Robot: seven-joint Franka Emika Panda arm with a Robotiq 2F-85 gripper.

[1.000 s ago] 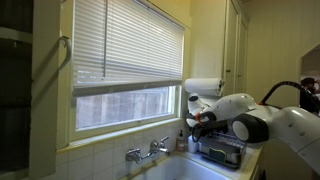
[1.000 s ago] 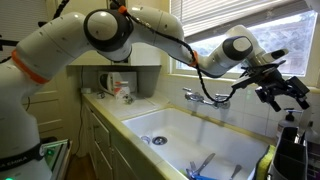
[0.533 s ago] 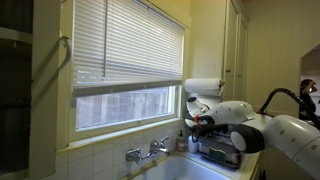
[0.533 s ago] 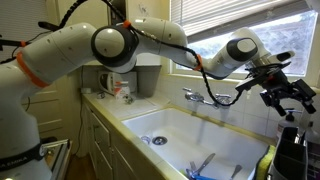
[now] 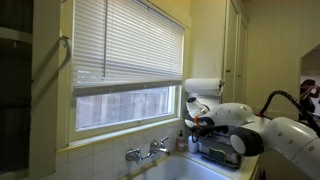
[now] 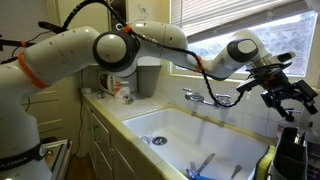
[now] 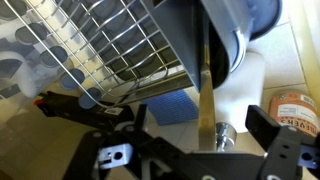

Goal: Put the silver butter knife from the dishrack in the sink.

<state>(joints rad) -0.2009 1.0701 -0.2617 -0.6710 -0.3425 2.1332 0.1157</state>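
The butter knife is in line with my fingers in the wrist view, but they are still above the dishrack. My gripper should go lower before it closes on the knife.
In the wrist view my gripper (image 7: 200,125) is open, with one dark finger on each side. A flat silver butter knife (image 7: 204,90), looking tan in this light, stands upright between the fingers, with a gap on both sides. Behind it is the dark grey wire dishrack (image 7: 100,40). In an exterior view the gripper (image 6: 285,97) hangs spread open above the dishrack (image 6: 292,155) at the right edge, past the cream-white sink (image 6: 135,125). The dishrack (image 5: 222,152) also shows under the arm in an exterior view. The knife cannot be made out in either exterior view.
A chrome two-handled tap (image 6: 205,97) is mounted on the tiled wall above the sink, below the window. Mostly silver utensils (image 6: 203,165) lie in the basin. A paper towel roll (image 5: 205,87) hangs above the rack. A blue cloth (image 7: 170,106) and an orange-labelled bottle (image 7: 296,106) sit beside the rack.
The arm has moved the gripper a little to the right and down toward the dishrack. It has stayed open and almost still over the last half second.
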